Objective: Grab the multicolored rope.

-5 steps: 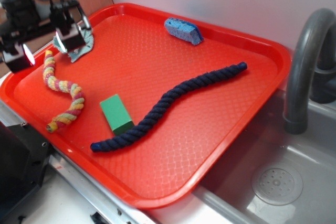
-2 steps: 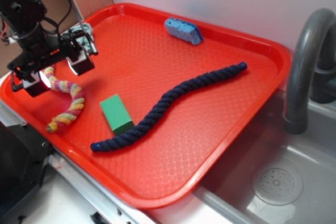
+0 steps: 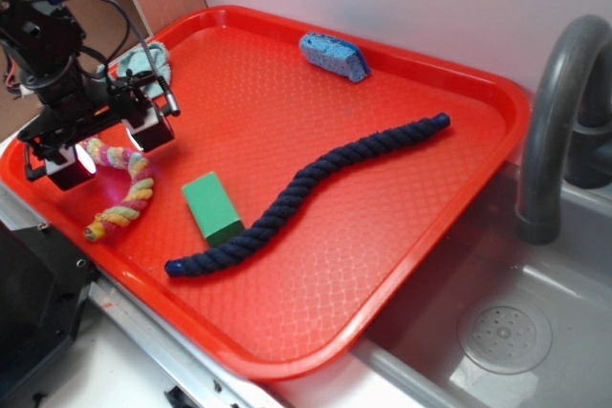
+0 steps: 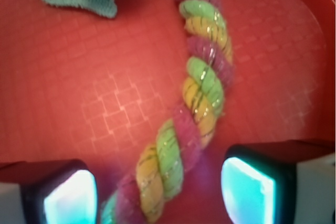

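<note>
I would hold the multicolored rope if I closed now, because my gripper's glowing fingers are low over the red tray [image 3: 411,236], beside the rope.
The multicolored rope [image 3: 124,193], twisted from pink, yellow and pale-green strands, lies wavy at the left end of the red tray [image 3: 411,236]. My gripper [image 3: 107,147] is low over its upper part, open, one finger on each side. In the wrist view the rope [image 4: 202,85] runs between the two glowing fingertips [image 4: 247,192], with a gap on either side. The gripper [image 4: 157,195] is not closed on it. The rope's top end is hidden behind the gripper in the exterior view.
A long navy rope [image 3: 306,188] crosses the tray's middle. A green block [image 3: 212,205] stands just right of the multicolored rope. A teal cloth [image 3: 143,62] lies behind the gripper, a blue sponge [image 3: 333,54] at the tray's back. A sink and faucet [image 3: 559,121] are to the right.
The gripper has come down and forward from near the teal cloth, and now straddles the multicolored rope. The rope and the other things have not moved.
</note>
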### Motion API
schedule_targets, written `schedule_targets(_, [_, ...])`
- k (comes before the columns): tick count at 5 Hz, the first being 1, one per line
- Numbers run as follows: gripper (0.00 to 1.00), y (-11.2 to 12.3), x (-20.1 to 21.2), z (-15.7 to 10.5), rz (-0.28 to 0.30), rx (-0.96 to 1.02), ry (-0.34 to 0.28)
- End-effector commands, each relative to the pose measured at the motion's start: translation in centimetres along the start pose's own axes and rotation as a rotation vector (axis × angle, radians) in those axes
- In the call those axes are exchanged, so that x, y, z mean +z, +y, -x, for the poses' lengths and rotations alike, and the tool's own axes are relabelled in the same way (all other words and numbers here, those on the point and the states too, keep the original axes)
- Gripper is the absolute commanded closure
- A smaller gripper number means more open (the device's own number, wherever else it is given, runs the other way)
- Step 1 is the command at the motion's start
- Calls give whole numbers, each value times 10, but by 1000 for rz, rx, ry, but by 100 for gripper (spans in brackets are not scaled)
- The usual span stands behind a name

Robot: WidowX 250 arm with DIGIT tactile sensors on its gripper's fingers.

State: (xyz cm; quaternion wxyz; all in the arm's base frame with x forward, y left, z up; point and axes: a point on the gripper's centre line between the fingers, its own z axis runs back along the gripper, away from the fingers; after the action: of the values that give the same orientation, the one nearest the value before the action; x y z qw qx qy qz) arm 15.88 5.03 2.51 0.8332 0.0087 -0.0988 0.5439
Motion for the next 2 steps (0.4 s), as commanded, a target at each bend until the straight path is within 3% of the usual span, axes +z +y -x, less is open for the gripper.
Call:
schedule_targets(1, [82, 1, -3, 1, 15, 18, -11])
schedule_targets(2, [100, 3, -3, 1, 20, 46, -23])
